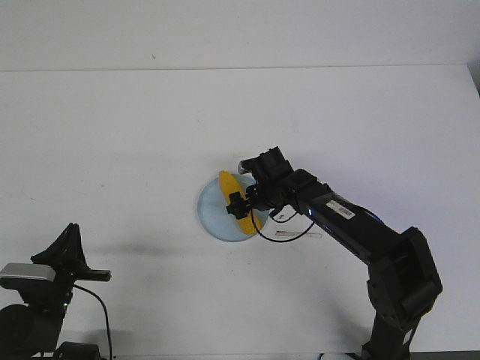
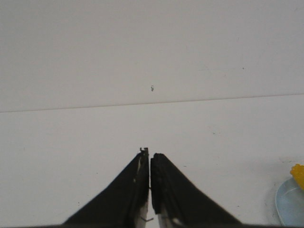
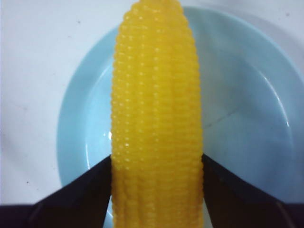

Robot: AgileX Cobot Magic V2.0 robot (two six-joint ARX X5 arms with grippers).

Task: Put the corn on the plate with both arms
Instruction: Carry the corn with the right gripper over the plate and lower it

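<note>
The robot's right gripper should open now, because the bottom side of the corn is over the pale blue plate [image 1: 212, 215], inside the plate's rim, and the corn would rest there.
The yellow corn [image 1: 232, 196] lies over the pale blue plate [image 1: 212, 215] near the table's middle. My right gripper [image 1: 241, 204] is shut on the corn; in the right wrist view both black fingers [image 3: 90, 190] press the sides of the corn [image 3: 156, 114], with the plate [image 3: 247, 123] right under it. I cannot tell whether the corn rests on the plate or hangs just above it. My left gripper [image 2: 150, 156] is shut and empty, raised at the front left [image 1: 69, 251]. The left wrist view shows the plate's edge [image 2: 289, 204] and a bit of corn [image 2: 298, 173].
The table [image 1: 112, 150] is white, with its far edge against a white wall. A small white label [image 1: 300, 235] and a black cable loop [image 1: 281, 229] are on the right arm. The right arm [image 1: 360, 232] reaches in from the front right.
</note>
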